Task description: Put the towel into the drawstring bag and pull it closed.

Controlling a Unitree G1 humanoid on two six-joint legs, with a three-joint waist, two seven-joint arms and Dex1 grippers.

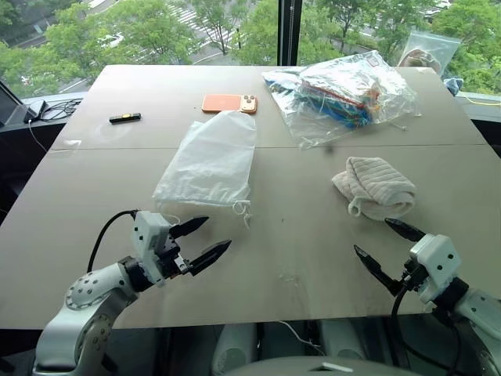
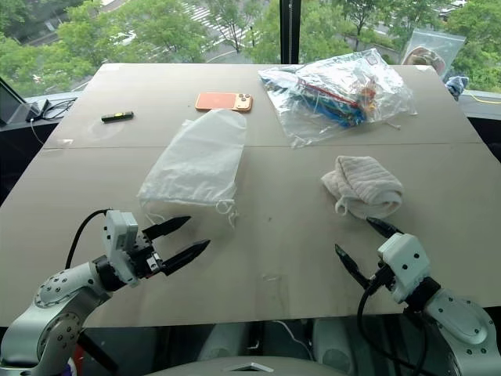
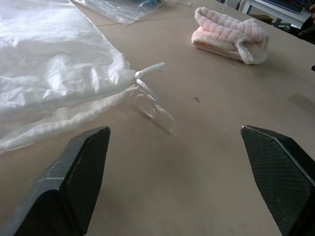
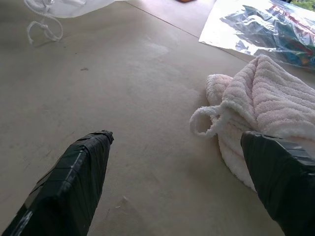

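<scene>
I need to grab the bag with my left gripper next, by the puckered hem at its opening, because the bag lies flat and slack on the tabletop.
The cream ribbed towel lies crumpled on the right half of the table, its small loop tag toward me. The translucent white drawstring bag lies flat left of centre, its mouth and white cords at the near end. My left gripper hovers open just in front of the bag's near right corner, nothing between its fingers. My right gripper is open too, a short way in front of the towel, with the towel just beyond one fingertip.
A clear plastic zip bag of colourful items lies at the back right, an orange phone behind the drawstring bag, a small black object at the back left. Another plastic bag leans by the window. Bare tabletop lies between my grippers.
</scene>
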